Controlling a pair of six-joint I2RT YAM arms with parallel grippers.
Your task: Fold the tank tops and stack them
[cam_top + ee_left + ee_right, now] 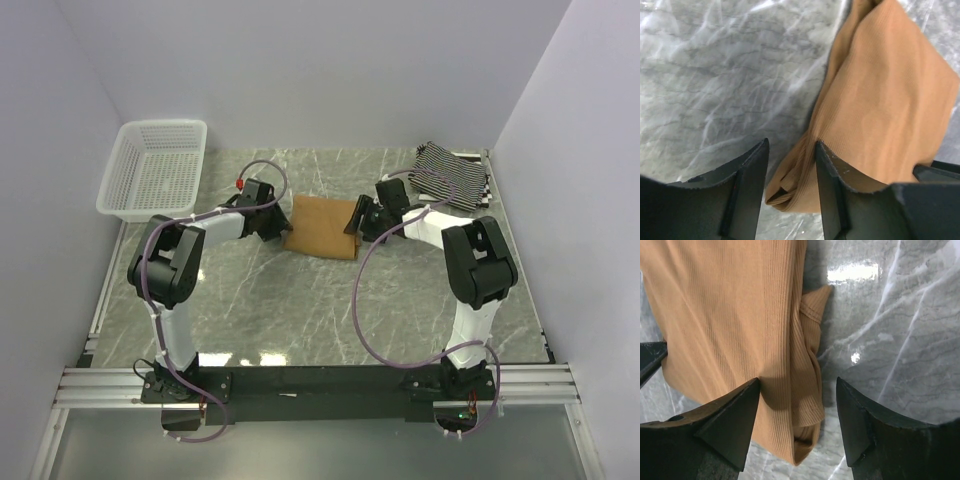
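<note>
My right gripper grabs the tan-brown tank top's folded edge (358,235) (796,386) nearest the striped one next, layers together, to stack it folded.
The tan-brown tank top (322,228) lies folded into a rectangle at the table's middle. My left gripper (275,224) is at its left edge and my right gripper (358,222) at its right edge. In the left wrist view the left gripper (791,146) is open, straddling the bunched edge of the tan top (880,100); one finger (832,175) rests over the fabric. In the right wrist view the right gripper (798,384) is open around the tan top's (730,315) folded edge, with one finger over bare marble. A black-and-white striped tank top (450,172) lies folded at the back right.
A white mesh basket (155,165) stands at the back left. Grey walls close in the marble table (300,310) on three sides. Both arms reach inward from their bases at the near edge.
</note>
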